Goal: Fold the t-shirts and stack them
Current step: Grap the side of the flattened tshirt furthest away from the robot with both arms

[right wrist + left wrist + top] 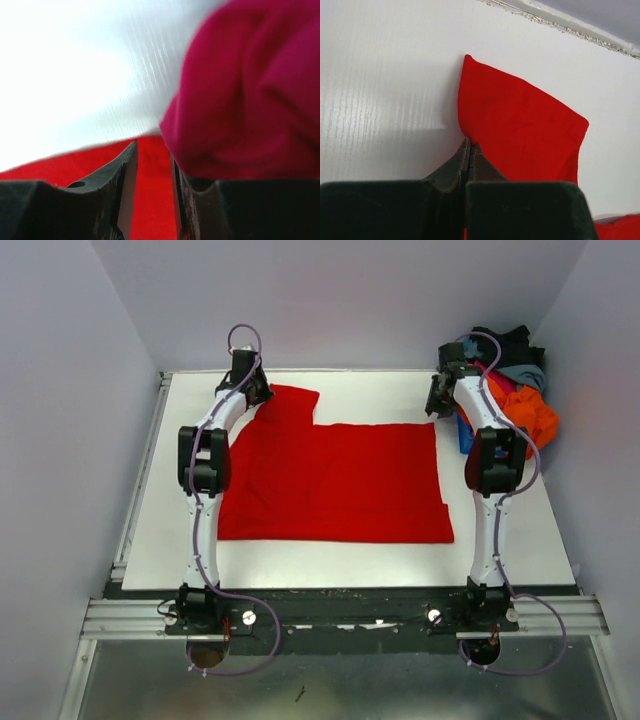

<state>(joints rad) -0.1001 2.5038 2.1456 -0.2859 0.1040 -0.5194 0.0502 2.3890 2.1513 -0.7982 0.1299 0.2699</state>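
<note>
My right gripper picks up the red t-shirt (330, 485) by its far corner beside the magenta shirt next, to fold the red t-shirt's far edge over evenly.
The bright red t-shirt (330, 485) lies spread flat on the white table (340, 558), one sleeve (520, 125) pointing to the far left. My left gripper (250, 392) sits at that sleeve's left edge; its jaws (470, 143) are shut, with red cloth showing between them. My right gripper (436, 405) hovers at the shirt's far right corner. In the right wrist view it (152, 147) stands a little open over the red cloth (50, 167), beside a magenta shirt (250, 90). Orange (532, 412), grey-blue (525, 375) and black (510, 343) shirts are heaped at the back right.
The heap of shirts rests in and over a blue plastic bin (464, 437) against the right wall. White walls close in the table at the back and sides. A metal rail (340, 615) runs along the near edge by the arm bases.
</note>
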